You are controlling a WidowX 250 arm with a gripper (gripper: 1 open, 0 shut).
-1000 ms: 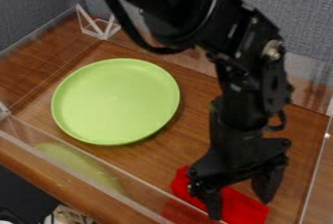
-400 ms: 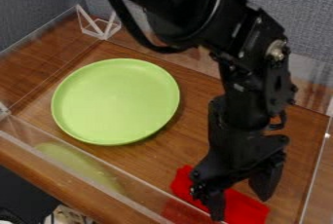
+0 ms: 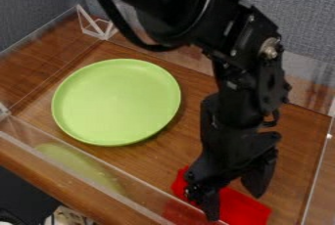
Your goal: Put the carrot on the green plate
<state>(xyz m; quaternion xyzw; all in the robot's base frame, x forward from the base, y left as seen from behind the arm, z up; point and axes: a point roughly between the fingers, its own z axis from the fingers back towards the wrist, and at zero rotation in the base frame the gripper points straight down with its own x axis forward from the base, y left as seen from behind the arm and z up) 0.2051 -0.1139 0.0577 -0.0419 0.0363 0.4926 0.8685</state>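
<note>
My gripper picks up the red carrot block by its long sides next, to set it on the green plate (image 3: 116, 100).
The carrot (image 3: 233, 205) is a flat red block lying on the wooden table near the front right corner, partly covered by my gripper. My black gripper (image 3: 233, 184) points straight down over it, open, with one finger at the block's left end and the other over its right part. Whether the fingers touch the block cannot be told. The green plate (image 3: 116, 100) is a large round lime plate, empty, on the table to the left of the arm.
Clear acrylic walls (image 3: 92, 175) ring the wooden table (image 3: 183, 53). The front wall runs just in front of the carrot. A small clear wire-like stand (image 3: 94, 22) sits at the back left corner. The bulky black arm (image 3: 197, 14) hangs over the table's middle and right.
The gripper has rolled a little about its vertical line, and the arm has shifted slightly left. The carrot and the plate lie where they were.
</note>
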